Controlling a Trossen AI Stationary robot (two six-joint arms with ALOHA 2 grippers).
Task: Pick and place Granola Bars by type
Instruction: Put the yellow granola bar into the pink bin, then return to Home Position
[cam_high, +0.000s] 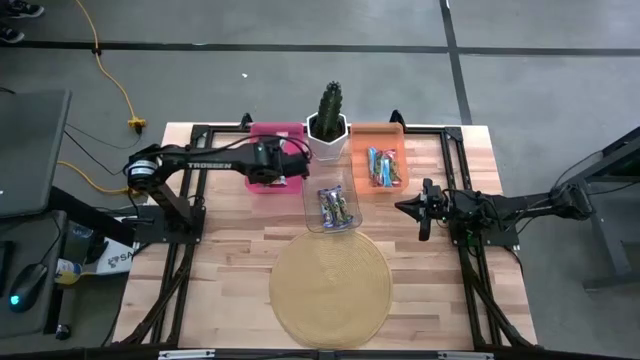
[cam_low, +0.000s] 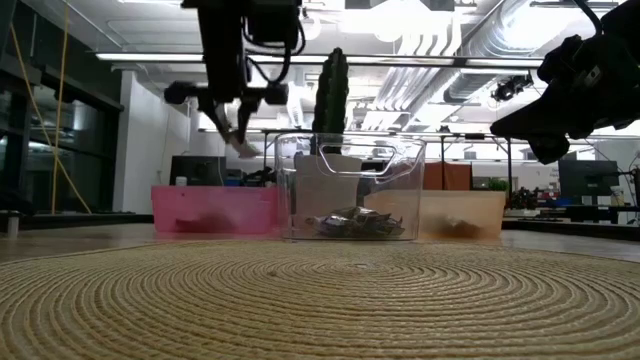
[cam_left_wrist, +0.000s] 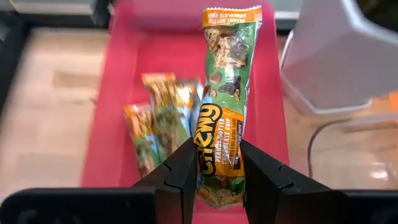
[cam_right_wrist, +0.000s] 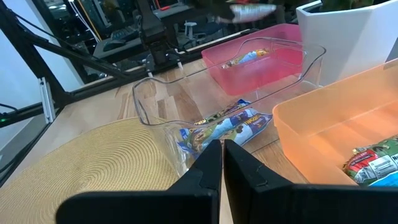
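My left gripper should keep hold of the green bar (cam_left_wrist: 227, 93) and lower it about 7 cm toward the pink bin's bottom first, then let go. The bar is still hanging above the bin's bottom in the left wrist view.
My left gripper (cam_left_wrist: 219, 177) hangs over the pink bin (cam_high: 262, 180) at the table's far left and is shut on a green granola bar with orange ends (cam_left_wrist: 225, 93). A few more green-orange bars (cam_left_wrist: 158, 127) lie on that bin's floor. Purple-silver bars (cam_high: 337, 207) lie in the clear bin (cam_high: 312, 210), and blue-red bars (cam_high: 382, 166) in the orange bin (cam_high: 362, 135). My right gripper (cam_right_wrist: 222, 163) waits shut above the table, right of the clear bin, touching nothing. My left gripper pinches the green bar between its two fingers, across the wrapper near one end (cam_left_wrist: 219, 163). The fingers (cam_low: 240, 128) come from above, pointing down. The bar is lifted clear above the pink bin, and its long free end (cam_left_wrist: 231, 18) sticks out ahead of the fingers.
A cactus in a white pot (cam_high: 328, 128) stands between the pink and orange bins, close to my left gripper. A round woven mat (cam_high: 330, 285) covers the near middle of the table. Bare wood (cam_high: 225, 270) shows on both sides of the mat.
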